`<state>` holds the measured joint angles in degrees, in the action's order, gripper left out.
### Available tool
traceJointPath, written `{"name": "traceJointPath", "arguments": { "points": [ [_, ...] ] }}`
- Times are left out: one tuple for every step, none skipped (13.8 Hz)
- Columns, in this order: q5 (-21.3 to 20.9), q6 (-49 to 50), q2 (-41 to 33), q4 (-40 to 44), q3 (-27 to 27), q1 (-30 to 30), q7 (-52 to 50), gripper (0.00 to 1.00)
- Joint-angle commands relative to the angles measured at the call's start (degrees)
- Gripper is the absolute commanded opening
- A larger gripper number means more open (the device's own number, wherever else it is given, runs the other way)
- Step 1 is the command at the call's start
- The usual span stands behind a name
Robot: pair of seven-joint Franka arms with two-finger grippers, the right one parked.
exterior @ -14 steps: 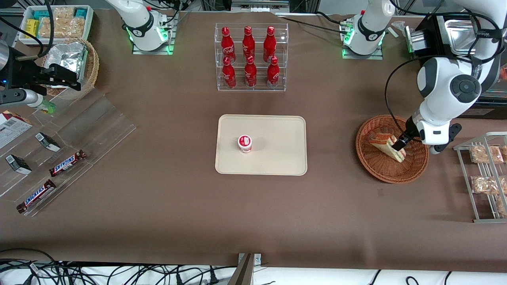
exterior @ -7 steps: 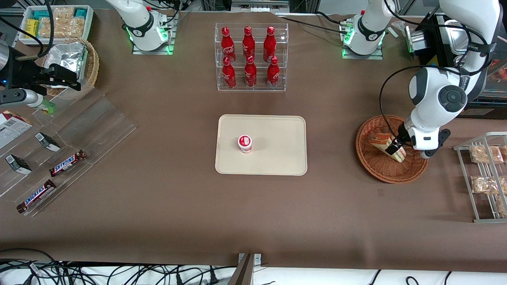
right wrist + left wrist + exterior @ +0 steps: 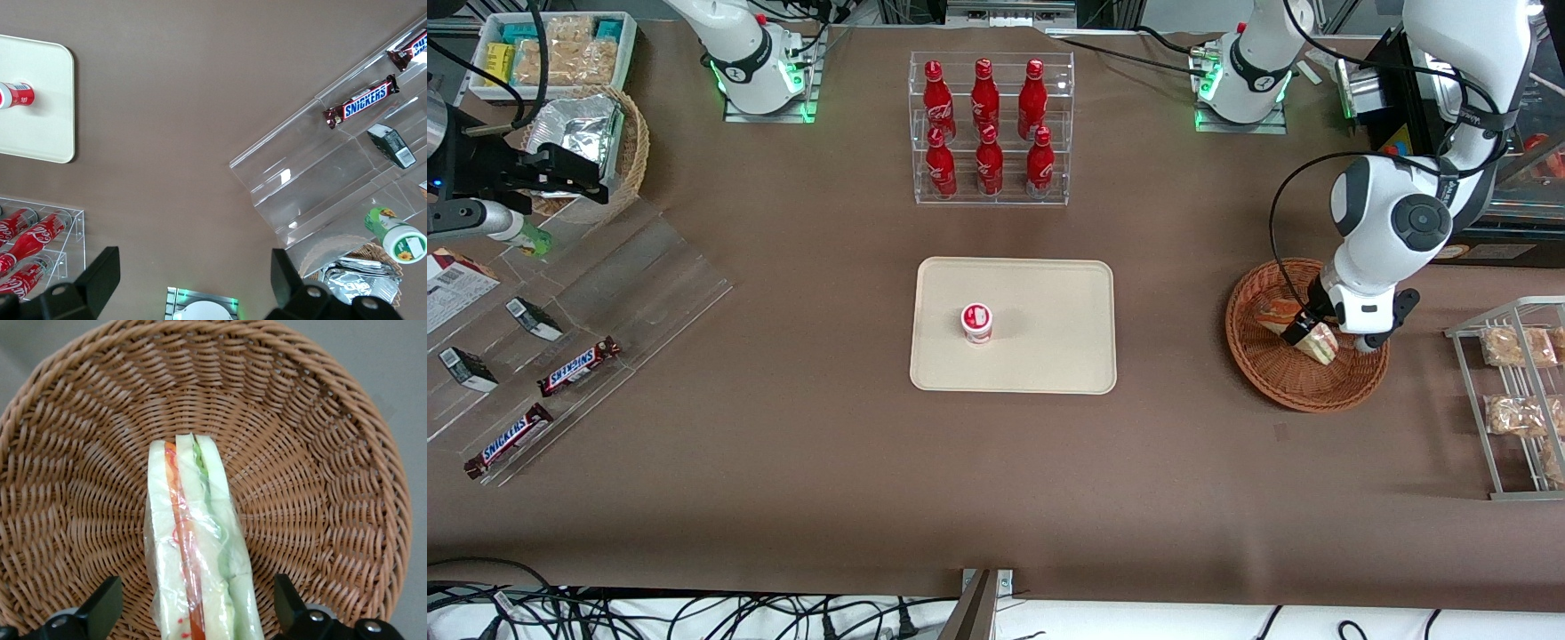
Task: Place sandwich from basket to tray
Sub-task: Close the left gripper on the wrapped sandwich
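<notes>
The sandwich [image 3: 1319, 343] is a wedge with sloping ends, so I should next grab its two outer bread slices with my left gripper, as their flat sides face apart.
The sandwich [image 3: 1319, 343], a clear-wrapped wedge of white bread with red and green filling, lies in the round reddish-brown wicker basket [image 3: 1280, 388] toward the working arm's end of the table. My left gripper [image 3: 1303, 333] hovers above the basket, open, with one black finger on each side of the sandwich [image 3: 197, 547] and a gap between each finger and the wrap. In the left wrist view the gripper [image 3: 195, 601] straddles the wedge's thick end, and the basket [image 3: 320, 453] fills the frame. The cream tray [image 3: 1049, 356] lies mid-table.
A small red-and-white cup [image 3: 977, 322] stands on the tray. A clear rack of red bottles [image 3: 990, 129] stands farther from the camera. A wire rack of bagged snacks [image 3: 1516, 400] sits beside the basket. Acrylic shelves with Snickers bars [image 3: 578, 364] lie toward the parked arm's end.
The left arm has shifted toward the parked arm's end and lowered, bringing the open gripper over the sandwich, still above it. The sandwich has not moved.
</notes>
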<state>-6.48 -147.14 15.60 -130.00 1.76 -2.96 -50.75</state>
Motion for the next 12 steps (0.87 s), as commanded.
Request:
{"name": "traceJointPath", "arguments": {
  "points": [
    [-1.3,-0.8,0.0,-0.3,0.2,-0.1,-1.8,0.64],
    [-1.3,-0.8,0.0,-0.3,0.2,-0.1,-2.1,0.35],
    [-1.3,-1.0,0.1,-0.3,0.2,-0.1,-2.1,0.13],
    [-1.4,-1.4,0.2,-0.3,0.2,-0.1,-1.6,0.0],
    [-2.0,-1.5,0.3,-0.3,0.2,0.0,-1.3,0.0],
    [-4.0,-1.4,0.4,-0.3,0.3,0.0,-1.1,0.0],
    [-4.7,-1.2,0.6,-0.3,0.3,0.0,-1.1,0.0],
    [-4.7,-0.8,0.4,-0.2,0.3,0.0,-1.0,0.0],
    [-4.7,-0.7,0.0,0.2,0.3,0.0,-1.0,0.0],
    [-4.8,0.5,-0.7,0.7,0.4,0.0,-1.0,0.0],
    [-4.8,3.3,-1.3,1.7,1.2,-0.2,-0.1,0.0],
    [-4.7,7.0,-1.6,3.7,1.7,-0.2,1.5,0.0]
  ]
}}
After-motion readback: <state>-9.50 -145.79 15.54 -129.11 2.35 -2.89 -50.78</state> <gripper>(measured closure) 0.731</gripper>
